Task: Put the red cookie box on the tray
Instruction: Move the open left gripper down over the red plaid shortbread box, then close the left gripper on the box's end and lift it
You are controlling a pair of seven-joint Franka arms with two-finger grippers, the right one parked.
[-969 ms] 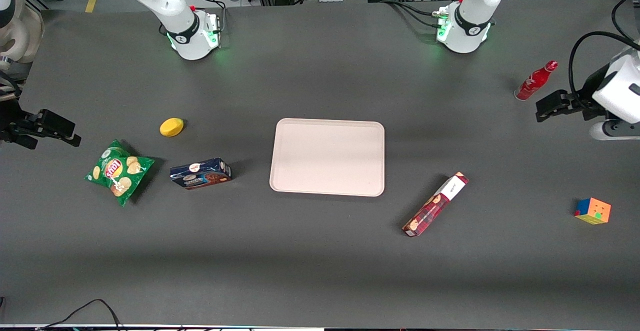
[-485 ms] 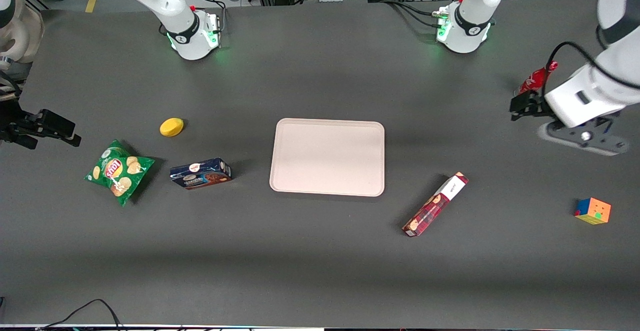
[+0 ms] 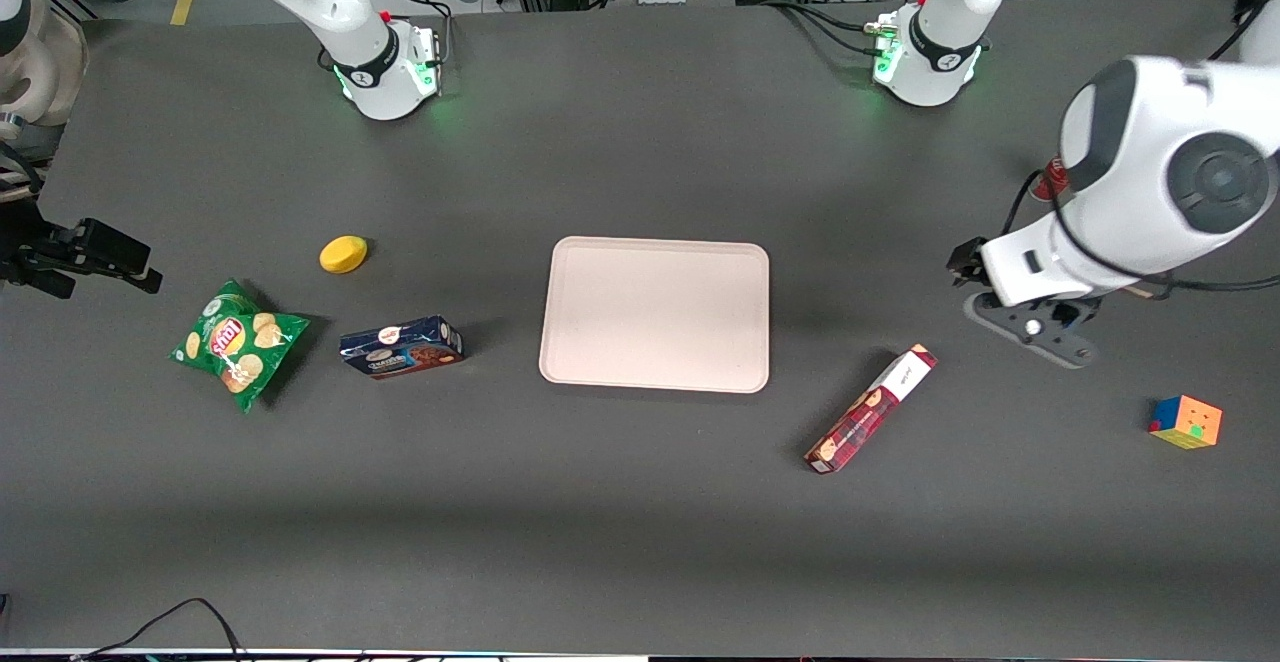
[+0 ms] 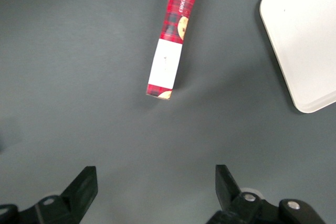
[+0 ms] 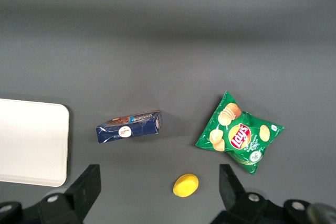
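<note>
Next, my left gripper needs to grab the red cookie box [image 3: 903, 374] by its red plaid section, near the middle. Then I need to place the box on the tray [image 3: 655, 314].
The red cookie box [image 3: 870, 409] lies flat on the dark table, slanted, with its white end section pointing away from the front camera. It sits beside the tray [image 3: 655, 314], toward the working arm's end and a little nearer the front camera. The tray is pale beige-pink and has nothing on it. My left gripper [image 3: 966, 264] hovers above the table, farther from the front camera than the box and apart from it. In the left wrist view the gripper [image 4: 155, 168] is open and empty, with the box [image 4: 170, 51] and a corner of the tray [image 4: 307, 40] ahead of it.
A colour cube [image 3: 1186, 422] sits toward the working arm's end. A red bottle [image 3: 1048, 180] is mostly hidden by my arm. A blue cookie box [image 3: 401, 346], a green chips bag [image 3: 237, 342] and a yellow object [image 3: 343, 254] lie toward the parked arm's end.
My left arm has swung in from the table's end toward the tray and the red cookie box, now covering most of the red bottle. Nothing on the table has moved.
</note>
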